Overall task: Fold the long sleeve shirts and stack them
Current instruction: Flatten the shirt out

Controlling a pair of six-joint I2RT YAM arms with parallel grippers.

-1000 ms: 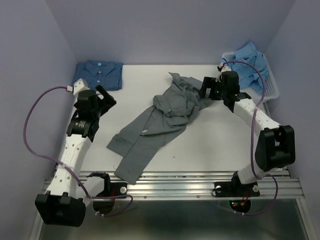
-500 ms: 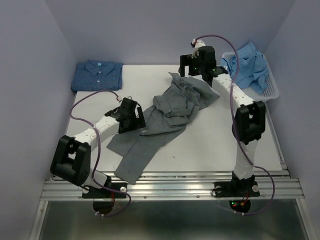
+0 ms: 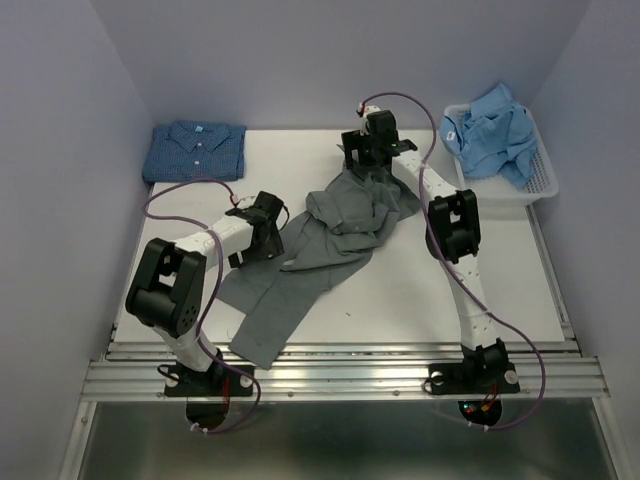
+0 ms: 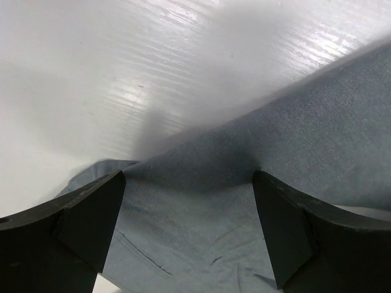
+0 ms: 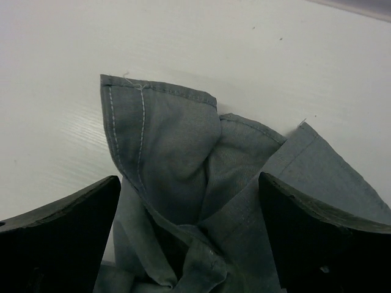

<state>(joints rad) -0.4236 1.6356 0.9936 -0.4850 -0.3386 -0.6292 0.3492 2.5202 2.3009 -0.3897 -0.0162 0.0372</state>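
Note:
I will next stretch the mid-grey shirt open for folding, so my left gripper will grab its sleeve edge near the sleeve's stitched end.
The mid-grey shirt [image 3: 335,235] lies crumpled across the middle of the table, one part trailing to the front edge. My left gripper [image 3: 268,235] is open over its left side; the left wrist view shows grey cloth [image 4: 244,201] between the spread fingers [image 4: 79,226]. My right gripper [image 3: 362,160] is open at the shirt's far end; the right wrist view shows a stitched grey corner [image 5: 171,146] between its fingers [image 5: 317,238]. The dark blue dotted shirt [image 3: 197,150] lies folded at the far left. The light blue shirt [image 3: 495,130] is bunched in the basket.
The white mesh basket [image 3: 540,190] stands at the far right against the wall. Purple walls close the table at back and sides. The metal rail [image 3: 340,375] runs along the near edge.
Both arms have swung in to the grey shirt: the left gripper came right and down onto its left side, the right gripper moved left to its far end.

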